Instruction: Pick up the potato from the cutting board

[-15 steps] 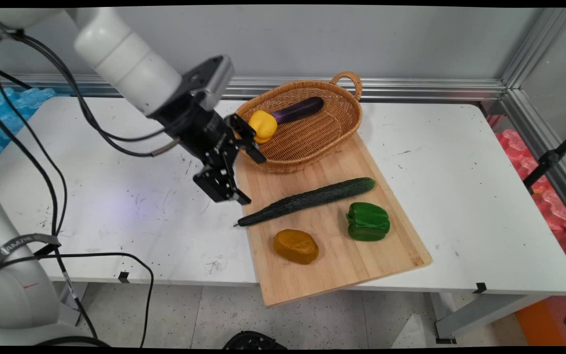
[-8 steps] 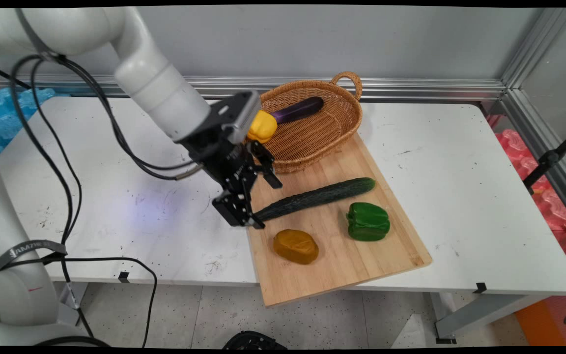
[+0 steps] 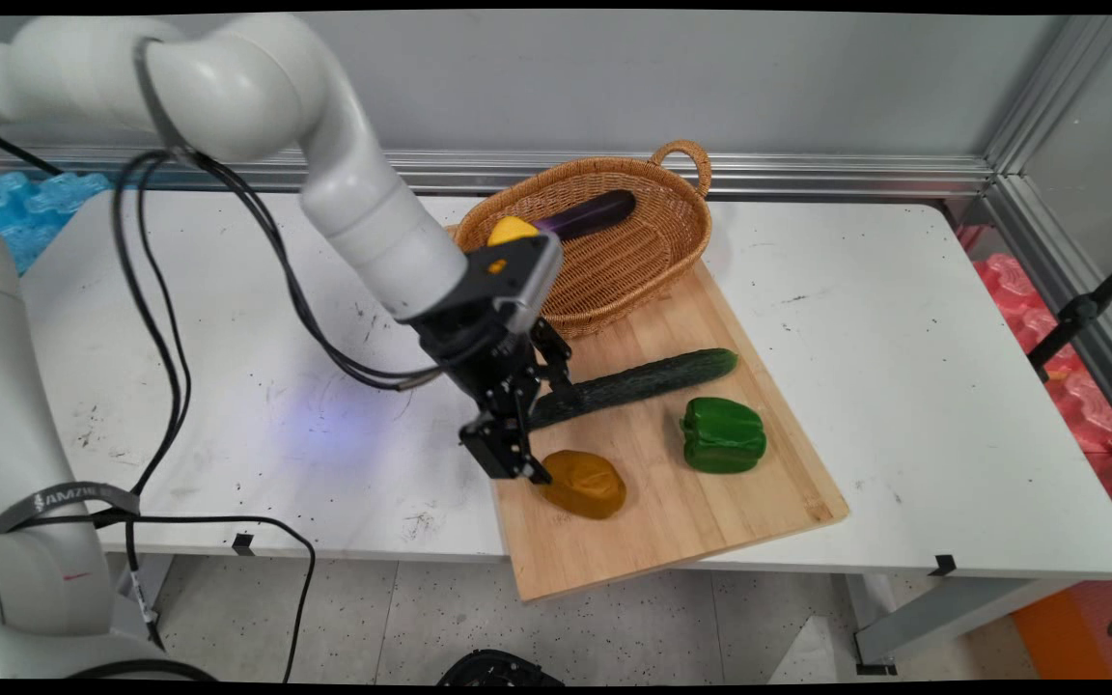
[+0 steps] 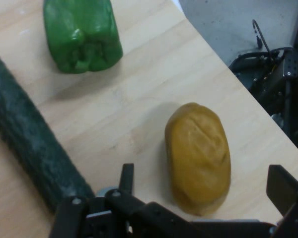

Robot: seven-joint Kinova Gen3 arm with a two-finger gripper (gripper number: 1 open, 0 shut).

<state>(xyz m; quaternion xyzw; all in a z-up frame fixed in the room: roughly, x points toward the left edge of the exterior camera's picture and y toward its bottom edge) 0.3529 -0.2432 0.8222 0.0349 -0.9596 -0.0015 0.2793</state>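
My gripper grabs the brownish-yellow potato by its long sides next, to put it into the wicker basket (image 3: pixel 627 255) beside the eggplant.
My gripper (image 3: pixel 546 430) hangs open over the left edge of a wooden cutting board (image 3: pixel 681 526), its lower finger just left of a brown-yellow potato (image 3: pixel 583 484). In the hand view the potato (image 4: pixel 197 156) lies lengthwise between the two spread fingertips, and nothing is held. A long dark green cucumber (image 3: pixel 648 376) lies slantwise on the board; the gripper hides its thin left end. The hand view shows the cucumber (image 4: pixel 30 144) at the left and a green bell pepper (image 4: pixel 82 32) at the top. That pepper (image 3: pixel 722 434) sits on the board right of the potato.
A wicker basket (image 3: pixel 657 256) stands at the board's far end, holding a purple eggplant (image 3: pixel 587 214) and a yellow pepper (image 3: pixel 510 230) partly hidden by the hand. Black cables hang from the arm over the table's left half. The board overhangs the table's near edge.
The gripper has moved right and toward the near side, from beside the board's left edge near the basket, past the cucumber's tip, to the potato. It stays open. The vegetables have not moved.
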